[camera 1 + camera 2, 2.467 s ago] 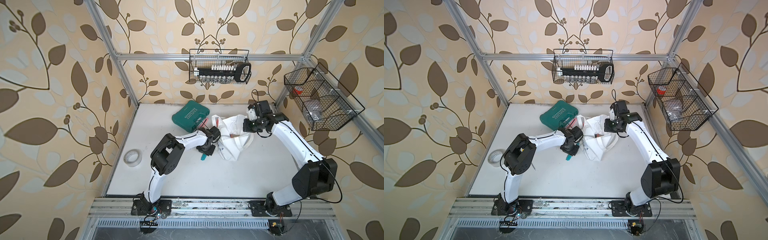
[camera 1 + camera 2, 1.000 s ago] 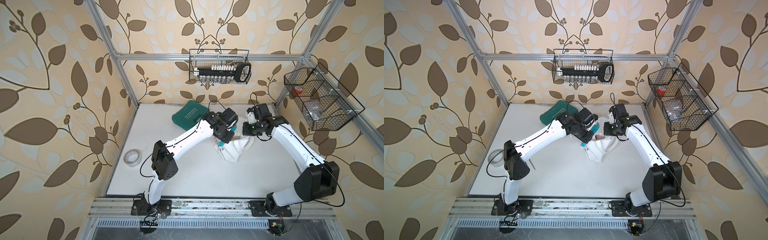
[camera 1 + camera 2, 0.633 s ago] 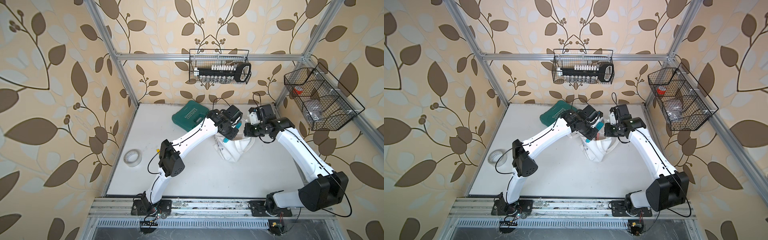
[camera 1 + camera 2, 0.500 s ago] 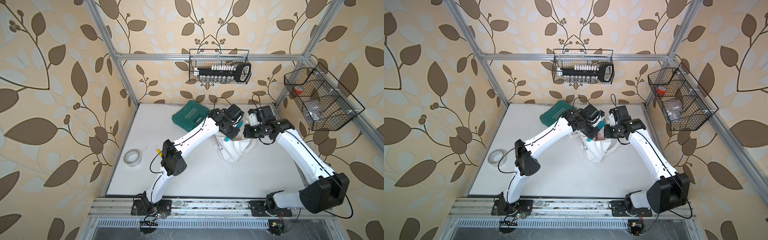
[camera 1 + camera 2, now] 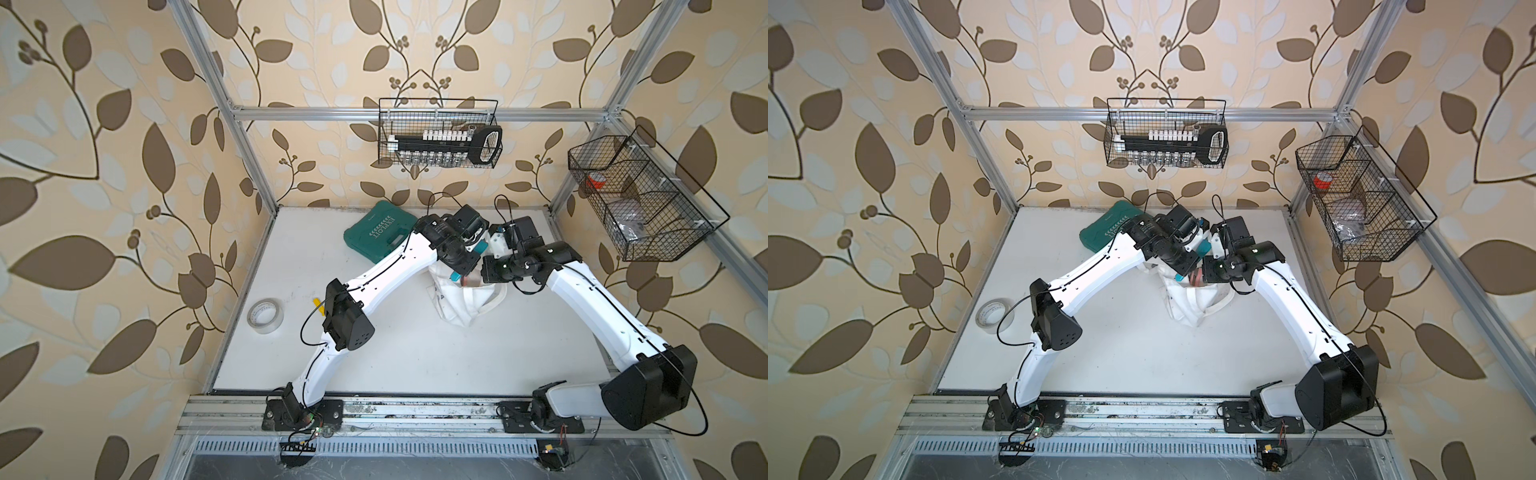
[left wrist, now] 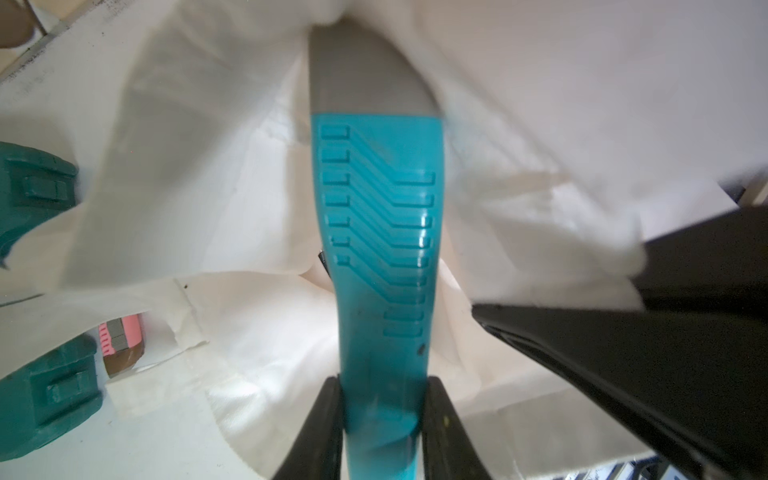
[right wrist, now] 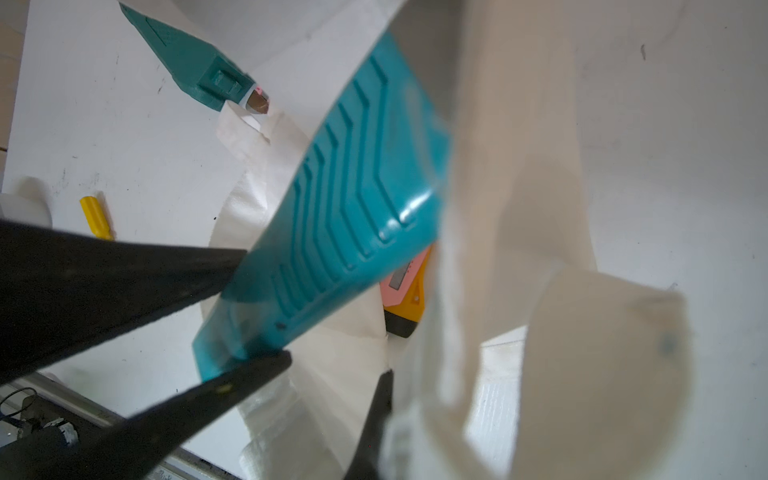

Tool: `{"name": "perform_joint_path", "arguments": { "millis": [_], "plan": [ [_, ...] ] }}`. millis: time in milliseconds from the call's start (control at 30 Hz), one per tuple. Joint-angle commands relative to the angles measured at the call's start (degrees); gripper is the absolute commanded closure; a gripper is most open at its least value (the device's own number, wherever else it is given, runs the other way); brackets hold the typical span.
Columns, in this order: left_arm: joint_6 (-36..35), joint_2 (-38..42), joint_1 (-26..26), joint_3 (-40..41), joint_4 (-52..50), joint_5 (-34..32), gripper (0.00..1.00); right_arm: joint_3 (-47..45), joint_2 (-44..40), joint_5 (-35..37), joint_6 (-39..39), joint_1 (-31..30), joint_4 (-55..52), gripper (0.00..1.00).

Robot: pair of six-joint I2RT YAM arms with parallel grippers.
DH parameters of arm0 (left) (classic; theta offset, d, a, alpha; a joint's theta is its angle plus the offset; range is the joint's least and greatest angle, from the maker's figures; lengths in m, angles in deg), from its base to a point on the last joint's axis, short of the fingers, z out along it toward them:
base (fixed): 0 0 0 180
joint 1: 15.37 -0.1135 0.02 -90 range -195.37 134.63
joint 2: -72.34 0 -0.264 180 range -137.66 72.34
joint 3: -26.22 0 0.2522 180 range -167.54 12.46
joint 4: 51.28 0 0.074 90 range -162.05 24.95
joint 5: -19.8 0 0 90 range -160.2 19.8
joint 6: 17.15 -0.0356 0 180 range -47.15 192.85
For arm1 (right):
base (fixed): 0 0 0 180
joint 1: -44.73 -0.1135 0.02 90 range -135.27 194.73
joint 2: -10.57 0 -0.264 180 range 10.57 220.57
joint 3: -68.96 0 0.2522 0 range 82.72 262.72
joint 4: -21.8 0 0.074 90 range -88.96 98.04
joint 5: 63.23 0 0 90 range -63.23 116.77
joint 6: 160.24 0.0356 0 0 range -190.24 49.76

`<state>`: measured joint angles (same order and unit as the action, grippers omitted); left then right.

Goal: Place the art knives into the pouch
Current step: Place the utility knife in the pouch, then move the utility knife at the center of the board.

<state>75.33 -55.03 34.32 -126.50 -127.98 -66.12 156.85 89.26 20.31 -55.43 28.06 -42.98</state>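
Note:
The pouch's inner cloth lies beneath the art knife's teal handle [image 5: 480,247] [image 6: 380,216] and the knife would fall inside if released, so my left gripper opens next.
The art knife [image 6: 378,249] is teal with a grey front end. My left gripper [image 6: 382,382] is shut on its rear end. The grey end points into the open mouth of the white cloth pouch [image 6: 199,187], with cloth folded over its tip. In both top views the left gripper [image 5: 460,266] hangs over the pouch [image 5: 461,305] at mid-back of the table, and a bit of the knife [image 5: 1178,277] shows below it. My right gripper [image 7: 399,386] is shut on the pouch's edge [image 7: 519,166] and holds it up. The knife [image 7: 357,187] passes right beside it.
A dark green case [image 5: 380,235] lies behind and left of the pouch. A tape roll [image 5: 266,316] and a small yellow piece [image 5: 318,300] lie on the left side of the table. An orange and pink tool [image 7: 409,286] lies in the pouch's folds. Wire baskets [image 5: 438,139] [image 5: 640,195] hang on the walls.
My left gripper carried the knife from just over the pouch's left edge up and back-right, to the pouch's mouth. My right gripper shifted the pouch's edge slightly.

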Motion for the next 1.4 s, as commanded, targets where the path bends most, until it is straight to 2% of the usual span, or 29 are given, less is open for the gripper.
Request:
{"name": "perform_joint_path", "arguments": {
  "millis": [0, 267, 367, 467, 733, 867, 1000, 1167, 1367],
  "plan": [
    [-0.5, -0.3, -0.5, 0.9, 7.3, 0.6, 0.68, -0.7, -2.0, -1.7, -0.7, -0.7, -1.5, 1.0],
    [-0.1, -0.1, -0.7, 6.3, 16.2, 0.1, 0.6, -0.8, -2.7, -2.1, -0.7, -0.7, -1.6, 1.0],
    [0.1, -1.4, -0.7, 4.1, 14.7, -0.4, 0.5, -1.0, -2.6, -1.9, -0.8, -0.6, -1.7, 1.0],
    [0.4, 0.4, -1.4, 5.3, 13.3, -2.0, 0.46, -1.1, -2.3, -1.3, -0.9, -0.6, -1.7, 1.0],
    [5.0, 14.7, -11.7, 24.5, 16.5, 0.1, 0.43, -1.7, -1.5, 2.0, 0.1, 2.0, -1.5, 1.0],
    [6.0, 17.5, -16.9, 26.8, 16.4, -0.8, 0.41, -2.8, -1.8, 2.9, 1.9, 6.4, -1.4, 1.0],
    [4.8, 13.8, -21.0, 22.2, 12.6, -2.6, 0.39, -4.6, -3.3, 3.6, 3.5, 9.5, -0.2, 1.0],
    [2.0, 4.7, -22.5, 13.6, 9.2, -5.6, 0.39, -6.5, -4.2, 2.9, 4.5, 10.9, 1.1, 1.0],
    [-3.5, -2.9, -21.9, 11.9, 14.1, 0.5, 0.39, -7.7, -4.9, 1.4, 4.4, 11.0, 1.8, 1.0]
  ]
}}
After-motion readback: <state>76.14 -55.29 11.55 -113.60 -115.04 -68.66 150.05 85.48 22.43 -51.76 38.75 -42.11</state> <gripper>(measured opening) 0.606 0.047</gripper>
